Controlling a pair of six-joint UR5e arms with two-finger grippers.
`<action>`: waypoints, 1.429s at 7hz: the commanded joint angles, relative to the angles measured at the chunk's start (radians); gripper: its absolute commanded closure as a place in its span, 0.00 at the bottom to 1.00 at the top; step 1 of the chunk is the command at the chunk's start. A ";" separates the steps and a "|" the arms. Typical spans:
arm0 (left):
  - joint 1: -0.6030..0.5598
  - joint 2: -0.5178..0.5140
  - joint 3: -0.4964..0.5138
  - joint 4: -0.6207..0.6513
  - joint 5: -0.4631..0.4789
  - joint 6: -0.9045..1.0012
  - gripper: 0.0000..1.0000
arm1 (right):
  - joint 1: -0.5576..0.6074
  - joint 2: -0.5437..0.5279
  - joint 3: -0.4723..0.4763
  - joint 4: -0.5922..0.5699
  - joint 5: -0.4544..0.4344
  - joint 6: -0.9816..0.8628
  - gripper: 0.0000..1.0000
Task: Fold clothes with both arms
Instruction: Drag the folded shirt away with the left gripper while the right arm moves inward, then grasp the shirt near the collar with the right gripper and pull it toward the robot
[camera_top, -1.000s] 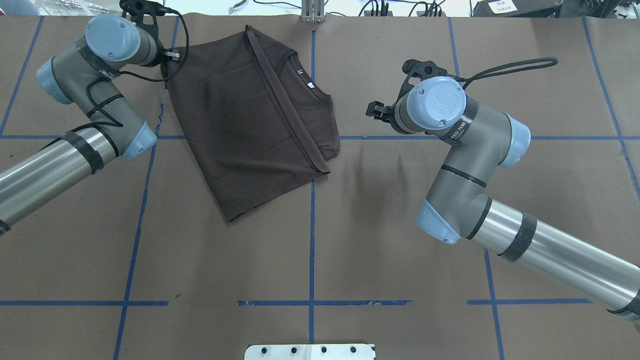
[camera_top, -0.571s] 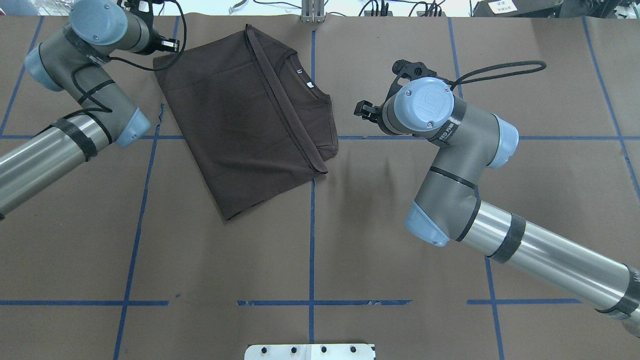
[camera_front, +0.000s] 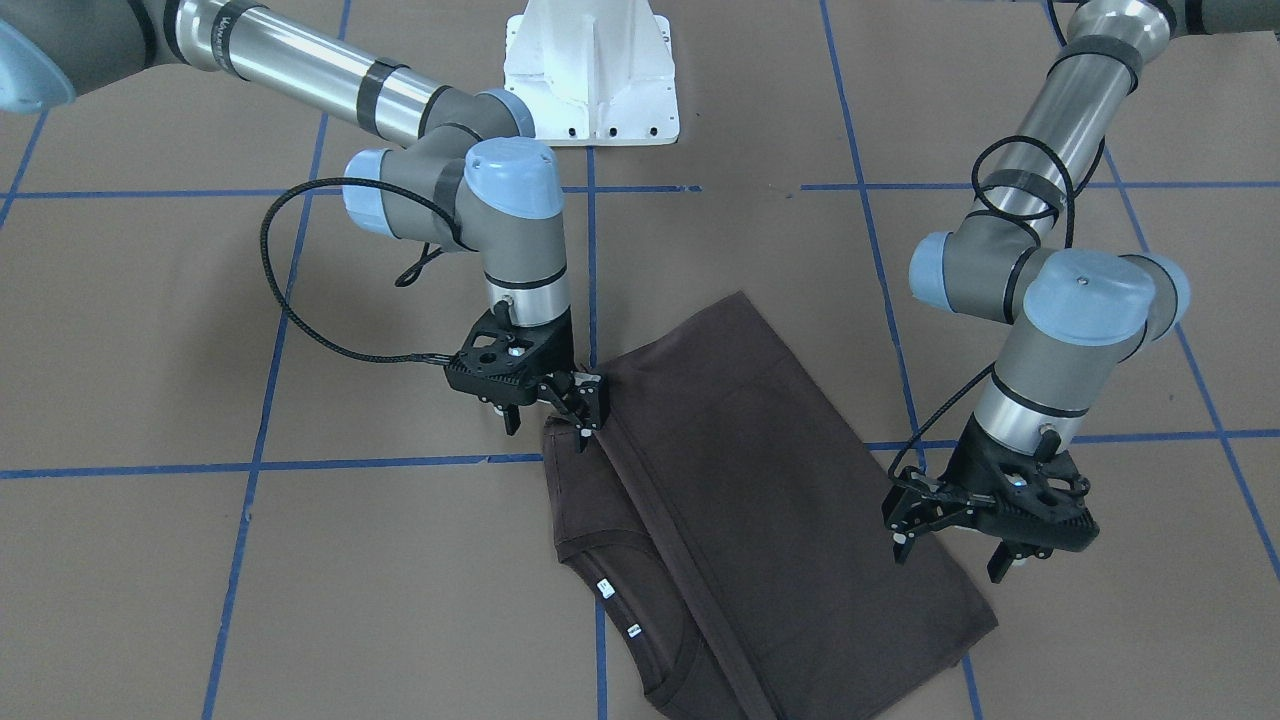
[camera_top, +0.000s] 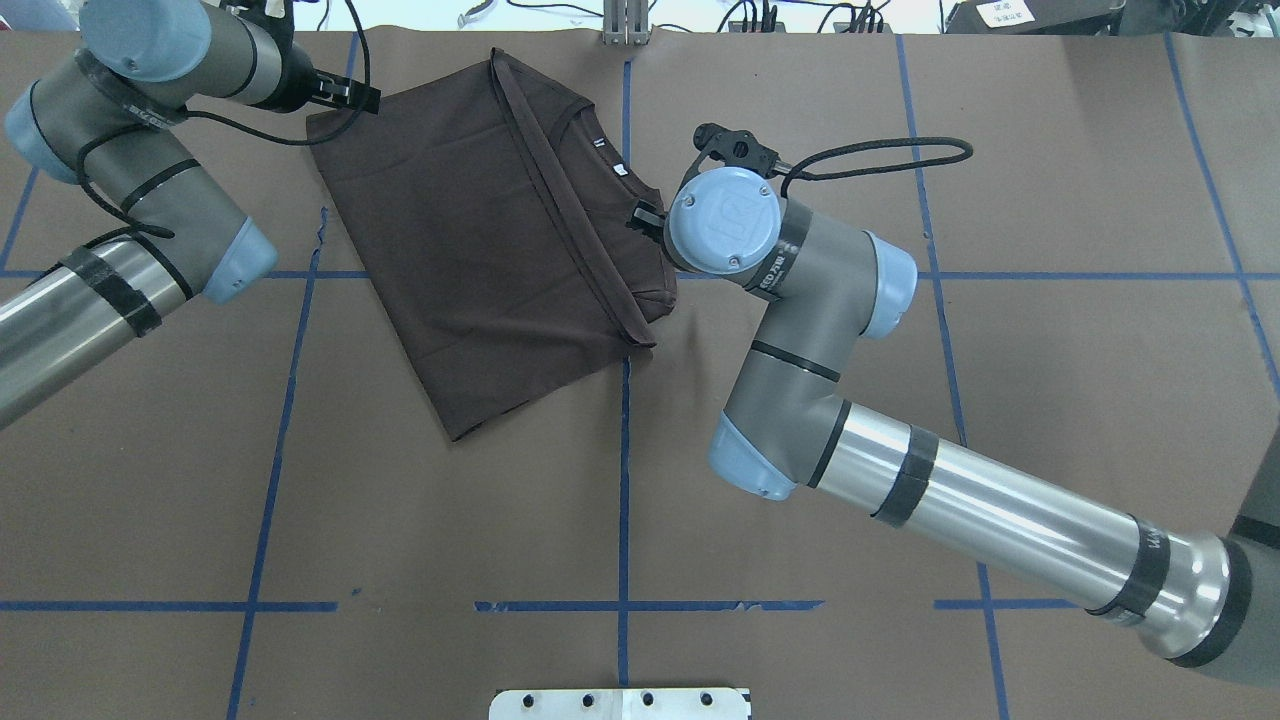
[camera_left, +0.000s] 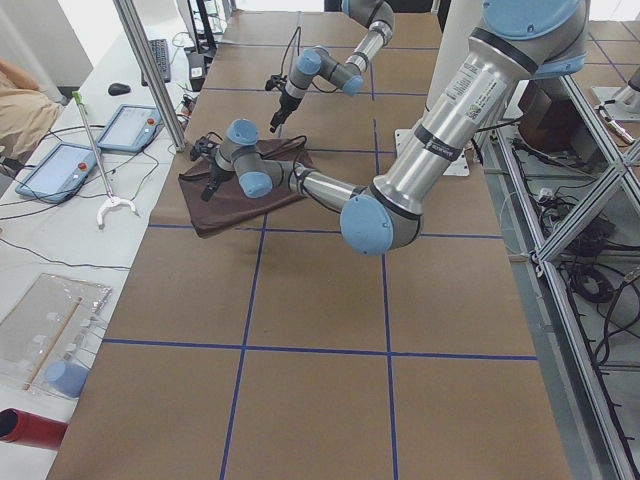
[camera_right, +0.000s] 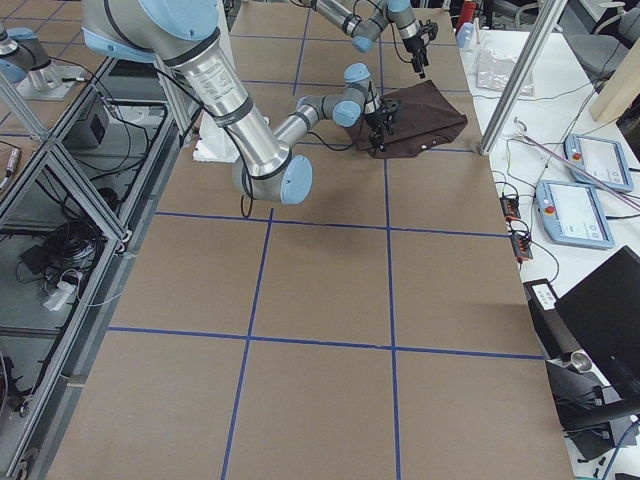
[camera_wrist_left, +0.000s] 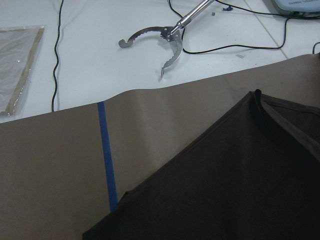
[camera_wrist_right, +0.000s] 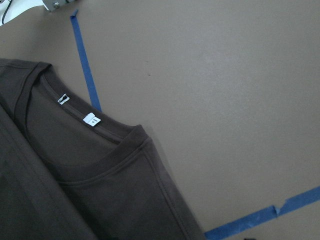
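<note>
The right gripper grabs the T-shirt by the end of its folded hem (camera_wrist_right: 87, 232) next, where layers form an edge while the rest lies flat.
The dark brown T-shirt (camera_top: 480, 240) lies folded on the brown table cover, its ribbed collar (camera_wrist_right: 107, 167) and white neck tags (camera_wrist_right: 91, 119) facing right in the overhead view. My left gripper (camera_front: 950, 555) hovers open over the shirt's far-left corner (camera_wrist_left: 210, 200), with nothing between its fingers. My right gripper (camera_front: 548, 422) stands open at the shirt's right edge beside the collar, one fingertip (camera_front: 586, 430) at the cloth's rim. In the overhead view the right gripper (camera_top: 645, 215) is mostly hidden under its own wrist. Neither wrist view shows fingers.
Blue tape lines (camera_top: 624, 480) grid the table cover. The white pedestal base (camera_front: 590, 70) sits at the robot's side. Past the far edge lie a metal grabber tool (camera_wrist_left: 160, 40) and cables on a white bench. Tablets (camera_left: 60, 170) lie at the table's end.
My right arm has swung left, bringing its gripper from clear of the shirt to the collar-side edge. The left arm has drawn back towards the far-left corner.
</note>
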 joint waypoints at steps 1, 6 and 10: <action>0.009 0.012 -0.010 -0.010 0.001 -0.034 0.00 | -0.021 0.032 -0.083 -0.002 -0.019 -0.058 0.15; 0.009 0.012 -0.007 -0.013 0.001 -0.034 0.00 | -0.035 0.020 -0.089 -0.002 -0.019 -0.072 0.27; 0.009 0.014 -0.005 -0.014 0.004 -0.033 0.00 | -0.038 0.021 -0.094 -0.001 -0.019 -0.061 0.88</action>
